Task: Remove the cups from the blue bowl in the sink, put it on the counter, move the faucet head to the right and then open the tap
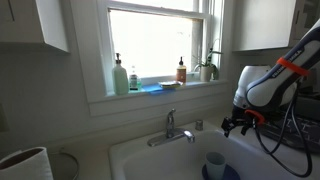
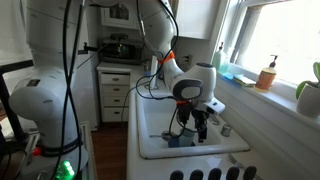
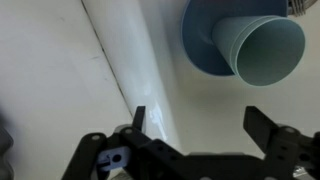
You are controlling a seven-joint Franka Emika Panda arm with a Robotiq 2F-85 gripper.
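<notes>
My gripper is going to grab the light blue cup (image 1: 215,160) from above next, pinching one side of the cup at its rim. The cup's base will stay free to stand on the counter.
A light blue cup (image 3: 268,45) stands in a blue bowl (image 3: 205,50) on the white sink floor, at the top right of the wrist view. In an exterior view the cup (image 1: 215,160) and the bowl (image 1: 222,173) sit at the sink's bottom. My gripper (image 3: 198,122) is open and empty, hovering above the sink floor beside the bowl; it also shows in both exterior views (image 1: 236,124) (image 2: 197,122). The faucet (image 1: 172,130) stands behind the sink, its head pointing towards the right.
The white sink (image 2: 160,140) has a raised rim. A windowsill holds soap bottles (image 1: 120,78), a brown bottle (image 1: 181,71) and a plant (image 1: 208,68). A paper roll (image 1: 25,163) stands at the left. Stove knobs (image 2: 215,174) line the front.
</notes>
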